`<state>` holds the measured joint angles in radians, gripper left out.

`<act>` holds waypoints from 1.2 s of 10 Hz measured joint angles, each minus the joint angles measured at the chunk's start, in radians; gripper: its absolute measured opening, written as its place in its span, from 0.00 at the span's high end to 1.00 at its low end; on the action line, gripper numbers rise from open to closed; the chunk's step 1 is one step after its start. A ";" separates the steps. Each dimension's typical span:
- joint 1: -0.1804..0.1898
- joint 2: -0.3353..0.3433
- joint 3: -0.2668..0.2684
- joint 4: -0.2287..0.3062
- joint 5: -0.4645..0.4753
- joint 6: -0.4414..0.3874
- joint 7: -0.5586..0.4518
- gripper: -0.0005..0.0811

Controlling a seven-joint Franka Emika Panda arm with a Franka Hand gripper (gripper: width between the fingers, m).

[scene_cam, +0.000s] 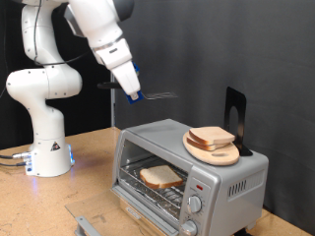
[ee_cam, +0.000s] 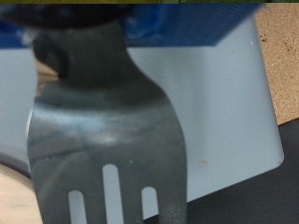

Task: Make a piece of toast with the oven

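Note:
My gripper should keep holding the dark slotted spatula, because the spatula is hanging above the oven's grey top (scene_cam: 157, 135) (ee_cam: 229, 117). It should first lower about 10 cm and move about 8 cm across, toward the bread on top of the oven, and only then let go.
The silver-grey oven (scene_cam: 231, 182) stands at the exterior view's right with its glass door folded down. One slice of toast (scene_cam: 160, 176) lies on the wire rack inside. More slices (scene_cam: 212, 137) sit on a round wooden board (scene_cam: 212, 152) on the oven's top. My gripper (scene_cam: 134, 94) hangs in the air above and to the left of the oven, shut on the handle of a fork (scene_cam: 160, 96) that points right. In the wrist view the gripper's blue fingers (ee_cam: 177, 23) show above the spatula blade (ee_cam: 103, 131), which hangs over the oven's grey top (ee_cam: 229, 103).
A black upright stand (scene_cam: 234, 116) rises behind the board. The robot's white base (scene_cam: 44, 147) stands on the wooden table (scene_cam: 59, 202) at the left. A grey metal piece (scene_cam: 84, 221) lies near the table's front edge. The oven's two knobs (scene_cam: 194, 205) face front.

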<state>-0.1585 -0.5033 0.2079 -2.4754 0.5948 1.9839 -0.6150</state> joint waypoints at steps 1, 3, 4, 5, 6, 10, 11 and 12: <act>0.007 -0.004 0.032 -0.008 0.003 0.022 0.031 0.67; 0.025 -0.004 0.110 -0.024 0.017 0.085 0.108 0.67; 0.032 0.001 0.148 -0.031 0.027 0.121 0.146 0.67; 0.037 0.009 0.184 -0.037 0.038 0.155 0.175 0.67; 0.041 0.020 0.218 -0.041 0.049 0.186 0.195 0.67; 0.044 0.095 0.302 -0.067 0.056 0.282 0.229 0.67; 0.044 0.110 0.306 -0.076 0.056 0.303 0.229 0.67; 0.043 0.122 0.305 -0.083 0.057 0.316 0.228 0.67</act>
<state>-0.1155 -0.3813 0.5131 -2.5581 0.6522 2.3001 -0.3868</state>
